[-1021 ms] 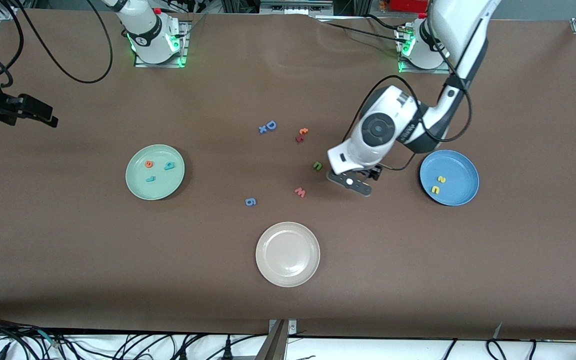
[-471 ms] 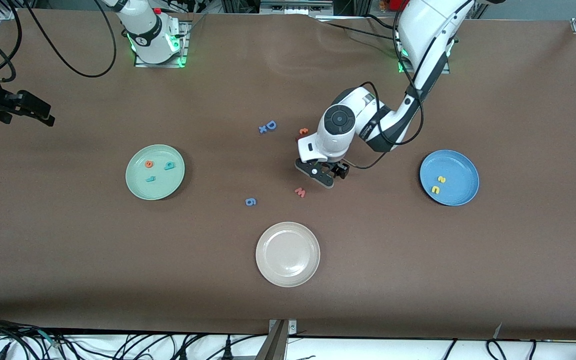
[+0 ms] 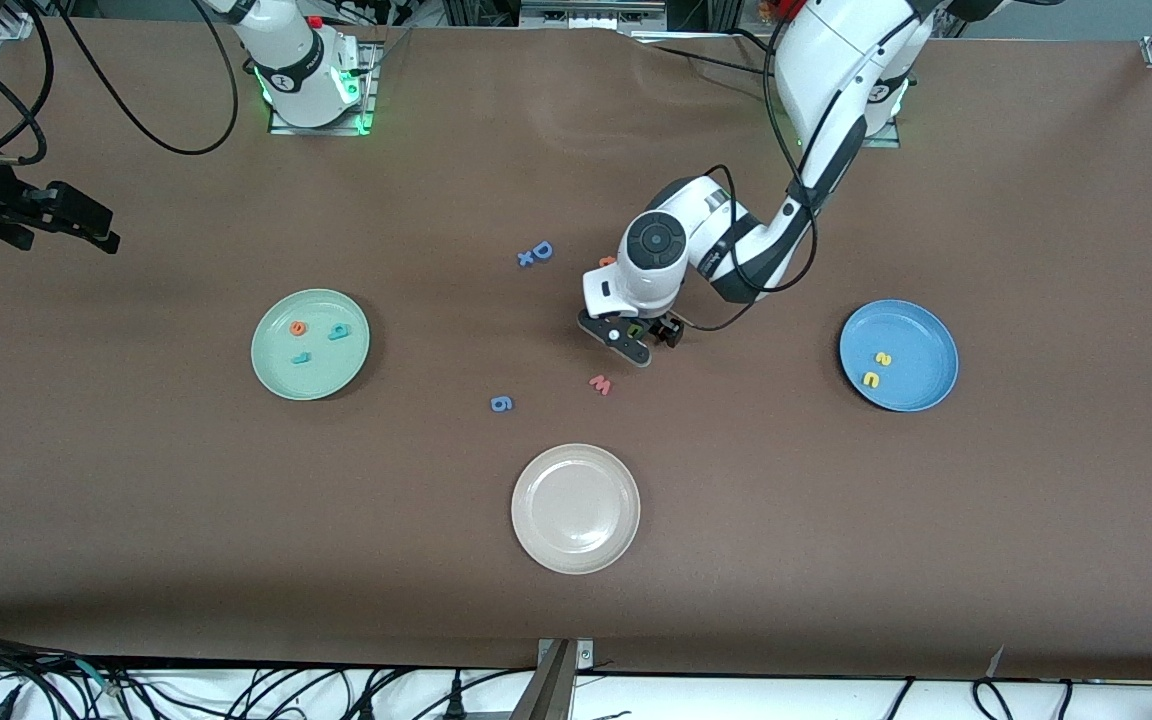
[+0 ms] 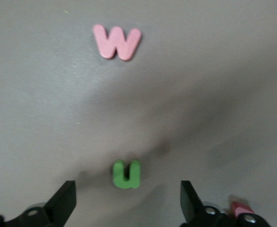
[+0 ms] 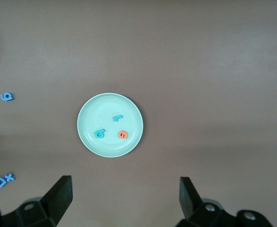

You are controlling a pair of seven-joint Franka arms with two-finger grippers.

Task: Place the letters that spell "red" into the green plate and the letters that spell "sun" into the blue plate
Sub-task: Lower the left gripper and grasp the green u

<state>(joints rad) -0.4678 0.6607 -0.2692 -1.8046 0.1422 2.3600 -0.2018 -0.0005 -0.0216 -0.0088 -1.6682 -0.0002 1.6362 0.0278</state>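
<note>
The left gripper grips the green "u" by its two upright arms next, to finish spelling "sun" in the blue plate (image 3: 921,335).
The green plate (image 3: 310,375) holds an orange "e" (image 3: 298,327), a teal "d" (image 3: 338,332) and a teal "r" (image 3: 301,357); the same plate (image 5: 87,137) shows in the right wrist view. Two yellow letters (image 3: 876,368) lie in the blue plate (image 3: 921,335). The green "u" (image 4: 126,174) lies on the table mid-table, between the two plates. My left gripper (image 4: 126,194) hangs low over the "u" (image 3: 636,330), open, a finger on either side and touching nothing. My right gripper (image 5: 123,189) waits open and empty, high near the table's left edge.
A pink "w" (image 3: 601,384) lies close to the "u", nearer the front camera. A blue "6" (image 3: 501,403), a blue "D" with an "x" (image 3: 536,252) and orange-red letters (image 3: 604,262) partly under the left arm are loose. A cream plate (image 3: 575,545) sits nearest the front camera.
My left gripper has swung from beside the blue plate toward the right arm's end and now stands over the green "u". The letters and plates have not moved.
</note>
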